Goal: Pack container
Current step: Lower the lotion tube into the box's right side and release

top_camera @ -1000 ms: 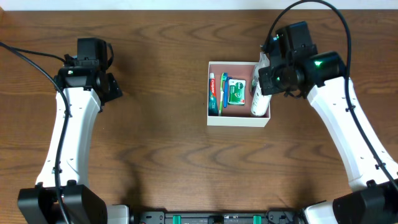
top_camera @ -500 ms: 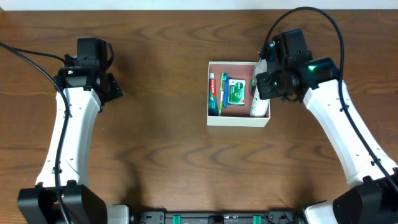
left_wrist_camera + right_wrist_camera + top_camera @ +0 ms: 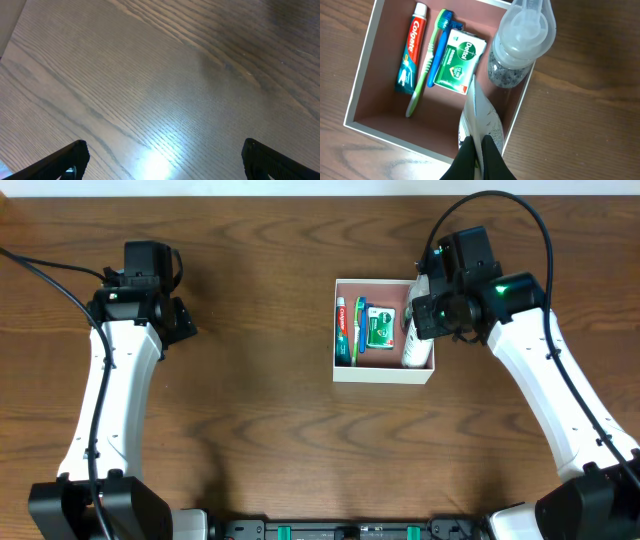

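Note:
The white tube (image 3: 482, 117) hangs inside the container's sides and would come to rest in the container, so my right gripper opens next.
The container (image 3: 383, 376) is a square white box with a pink floor (image 3: 440, 115), right of the table's middle. In it lie a red toothpaste tube (image 3: 411, 50), a green toothbrush (image 3: 426, 65), a blue toothbrush (image 3: 439, 50) and a green soap pack (image 3: 460, 61). A clear bottle (image 3: 520, 45) stands in its far right corner. My right gripper (image 3: 479, 142) is shut on the flat end of a white tube (image 3: 482, 117), which hangs along the box's right wall. From overhead this gripper (image 3: 440, 315) hovers over the box's right edge. My left gripper (image 3: 165, 160) is open over bare wood.
The left arm (image 3: 120, 360) stands at the far left, well away from the box. Dark wooden tabletop (image 3: 250, 410) surrounds the container on all sides.
A second ago my right gripper moved slightly down with the white tube, then held still. The left arm has not moved.

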